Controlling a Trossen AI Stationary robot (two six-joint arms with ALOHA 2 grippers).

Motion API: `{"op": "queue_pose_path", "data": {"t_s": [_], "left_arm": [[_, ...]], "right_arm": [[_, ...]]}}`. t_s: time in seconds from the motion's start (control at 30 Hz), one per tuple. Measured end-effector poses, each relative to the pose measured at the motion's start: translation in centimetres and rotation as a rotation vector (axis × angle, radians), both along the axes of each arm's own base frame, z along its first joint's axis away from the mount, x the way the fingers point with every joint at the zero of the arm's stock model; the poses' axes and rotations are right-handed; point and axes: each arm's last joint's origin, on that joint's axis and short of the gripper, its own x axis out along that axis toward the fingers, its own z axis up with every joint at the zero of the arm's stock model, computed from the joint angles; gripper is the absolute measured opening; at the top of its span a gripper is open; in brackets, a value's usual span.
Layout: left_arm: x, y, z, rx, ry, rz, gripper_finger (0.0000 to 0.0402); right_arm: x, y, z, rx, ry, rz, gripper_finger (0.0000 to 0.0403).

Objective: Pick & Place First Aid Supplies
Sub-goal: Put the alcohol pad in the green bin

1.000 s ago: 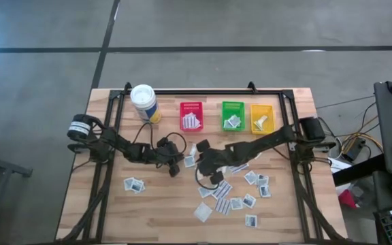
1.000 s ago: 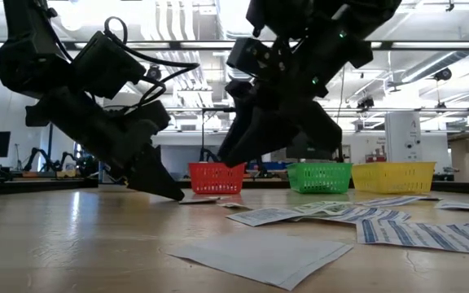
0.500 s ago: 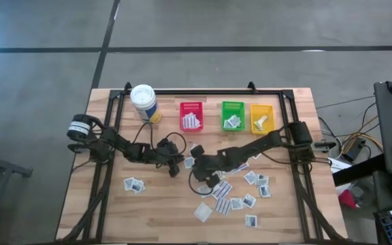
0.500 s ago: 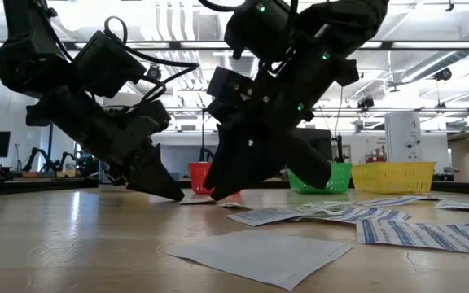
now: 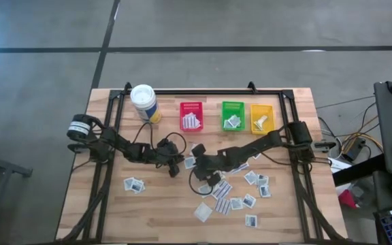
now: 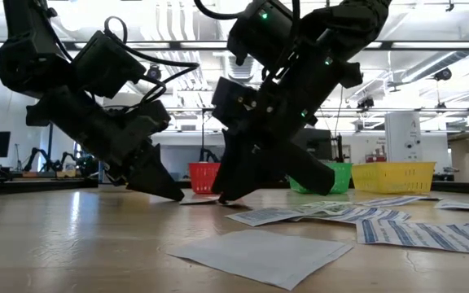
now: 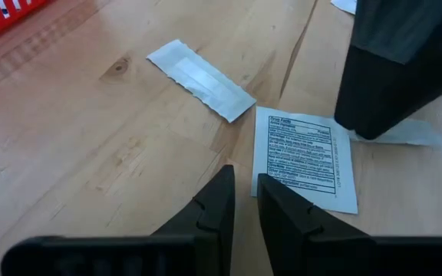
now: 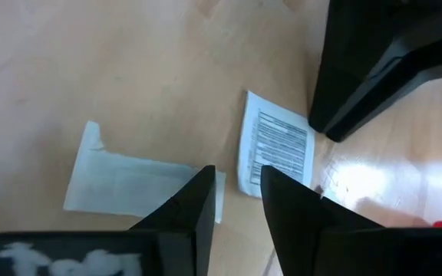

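My right gripper must grab the printed packet by its edge (image 8: 247, 146) next, to sort it into the green bin.
Several small white first aid packets lie flat on the wooden table (image 5: 114, 204). Between my two grippers are a square printed packet (image 7: 305, 157), a pale oblong packet (image 8: 136, 180) and a white strip (image 7: 200, 79). My left gripper (image 7: 244, 178) slants down at the table's middle, open by a narrow gap with nothing between its fingers, its tips at the printed packet's corner. My right gripper (image 8: 236, 172) slants down from the other side, open. Its fingers stand over the gap between the pale oblong packet and the printed packet. My left gripper has its tips (image 6: 174, 195) down at the table beside the printed packet's corner (image 7: 261, 170); whether it touches the packet I cannot tell. My right gripper comes slanting down from the table's right. One finger (image 7: 394, 69) stands on the pale oblong packet's end (image 8: 215, 184), which lies flat. Whether the other finger touches the printed packet I cannot tell.
At the table's far edge stand a red bin (image 5: 191, 116), a green bin (image 5: 233, 116) and a yellow bin (image 5: 262, 117), each with packets inside, and a white canister (image 5: 143, 102) to their left. More packets (image 5: 237, 202) lie toward the near right, and others (image 5: 133, 184) near left.
My right gripper has come down toward the table and a little toward my left gripper, until its tips reach the table top among the middle packets. The packets have stayed where they were.
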Motion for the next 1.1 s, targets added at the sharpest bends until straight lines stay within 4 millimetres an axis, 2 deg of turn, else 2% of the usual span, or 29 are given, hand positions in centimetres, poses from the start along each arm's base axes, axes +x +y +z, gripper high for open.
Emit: {"op": "queue_pose_path", "data": {"t_s": [0.23,0.7,0.87,1.1], "left_arm": [[0.1,0.0,-1.0,-0.001,0.042,-0.002,0.0064],[1.3,-0.3,-1.5,-0.027,0.053,-0.039,0.0064],[1.3,-0.3,-1.5,-0.028,0.051,-0.040,0.0064],[1.5,-0.4,-1.4,-0.041,0.046,-0.057,0.0064]], "right_arm": [[0.0,-0.5,-0.1,-0.005,0.003,-0.013,0.0103],[0.1,-0.5,-0.8,-0.006,0.010,-0.017,0.0100],[0.0,-0.4,-0.7,-0.001,0.013,-0.019,0.0080],[0.0,-0.4,-0.7,-0.014,0.012,-0.039,0.0029]]}}
